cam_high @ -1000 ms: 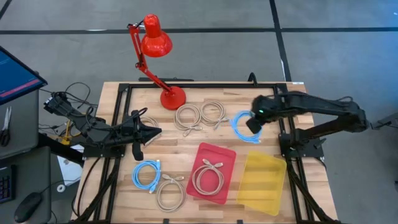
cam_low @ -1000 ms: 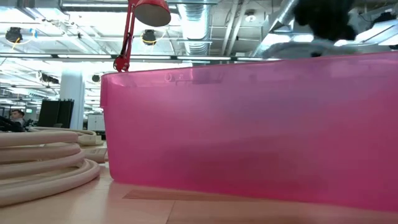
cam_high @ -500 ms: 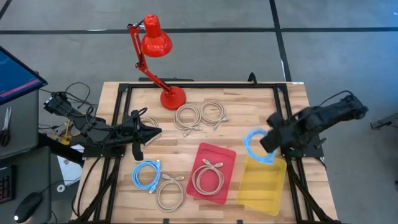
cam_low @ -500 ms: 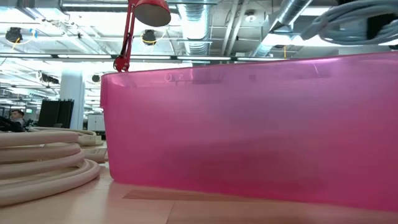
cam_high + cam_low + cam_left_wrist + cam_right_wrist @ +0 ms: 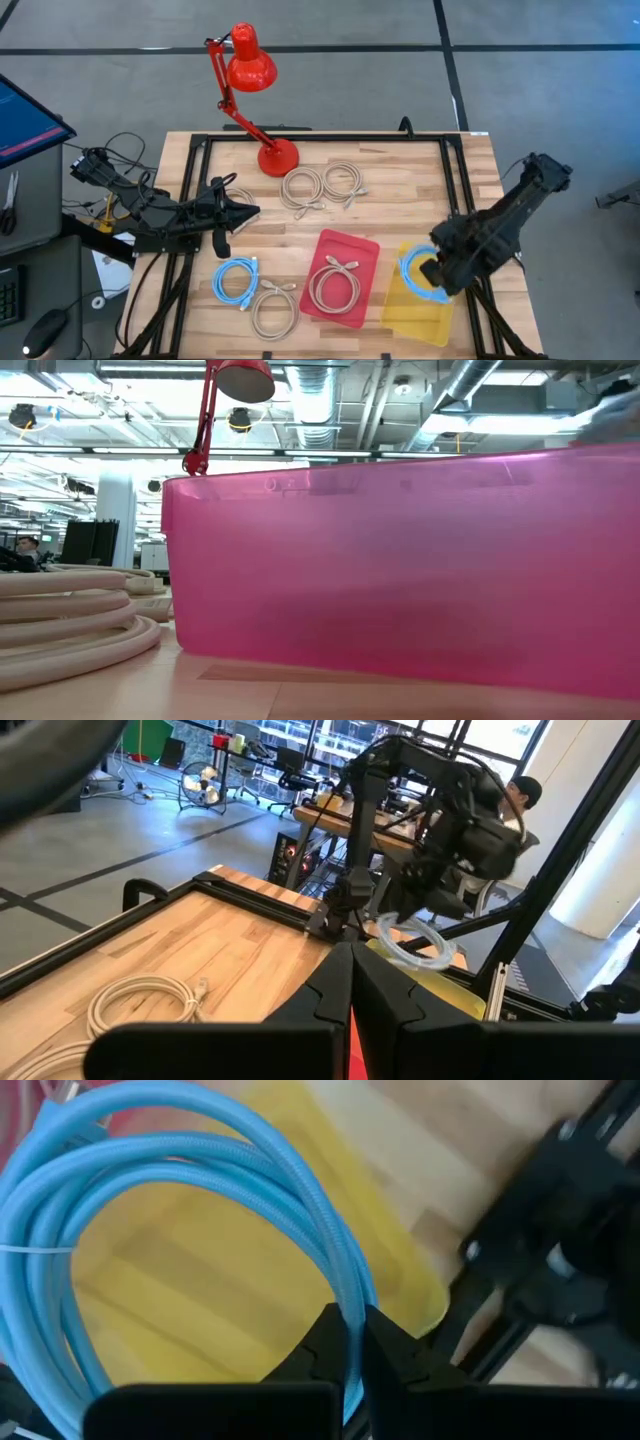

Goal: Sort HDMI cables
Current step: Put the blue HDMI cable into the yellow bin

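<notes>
My right gripper holds the blue coil with the coil's far curve above the yellow tray's far edge, so it should lower the coil about 12 cm and move it about 6 cm across, toward the middle of the tray, before it opens.
My right gripper is shut on a light blue cable coil above the yellow tray. A second light blue coil and a beige coil lie flat on the table's near left. One beige coil lies in the pink tray. Two more beige coils lie by the lamp's base. My left gripper waits shut over the table's left side. My right gripper pinches the blue coil's bundled strands at one side of the loop between its two fingers, coming from above and lying across the strands. The coil is lifted clear and its ring spreads out over the yellow tray.
A red desk lamp stands on its base at the table's far edge. A black frame runs round the tabletop. Bare wood lies between the far coils and the trays. In the low view the pink tray's wall fills the picture.
My right gripper has carried the blue coil from the table's far right toward the near edge, and it now hangs over the yellow tray. The arm has swung back with it. The coil has stayed lifted clear throughout.
</notes>
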`<state>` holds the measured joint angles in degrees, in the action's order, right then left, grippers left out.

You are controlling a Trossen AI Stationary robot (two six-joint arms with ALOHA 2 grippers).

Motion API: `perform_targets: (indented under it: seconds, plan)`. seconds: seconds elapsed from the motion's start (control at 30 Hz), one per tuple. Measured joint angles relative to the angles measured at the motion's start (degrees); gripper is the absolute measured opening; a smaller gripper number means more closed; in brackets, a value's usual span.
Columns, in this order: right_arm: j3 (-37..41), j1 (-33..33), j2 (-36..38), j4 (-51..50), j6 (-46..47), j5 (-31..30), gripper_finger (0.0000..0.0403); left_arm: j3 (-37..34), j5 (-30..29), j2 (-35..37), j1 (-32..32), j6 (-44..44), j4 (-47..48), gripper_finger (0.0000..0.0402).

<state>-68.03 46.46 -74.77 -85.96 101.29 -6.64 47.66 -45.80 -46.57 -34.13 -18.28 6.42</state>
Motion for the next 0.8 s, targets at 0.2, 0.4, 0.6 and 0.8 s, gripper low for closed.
perform_targets:
  seconds: [0.2,0.4,0.6,0.8]
  plan:
    - [0.0,3.2,-6.6,5.4,3.9,2.4,0.0003,0.0,0.0,0.0,0.0,0.0,0.0,0.0008]
    - [0.0,3.3,-13.4,7.9,4.4,4.4,0.0003,0.0,0.0,0.0,0.0,0.0,0.0,0.0008]
    - [1.9,3.3,-17.6,11.8,5.3,8.2,0.0003,0.0,0.2,0.0,0.0,0.0,0.0,0.0008]
    - [5.7,3.2,-20.5,18.8,6.8,8.4,0.0003,0.0,0.2,0.0,0.0,0.0,0.2,0.0008]
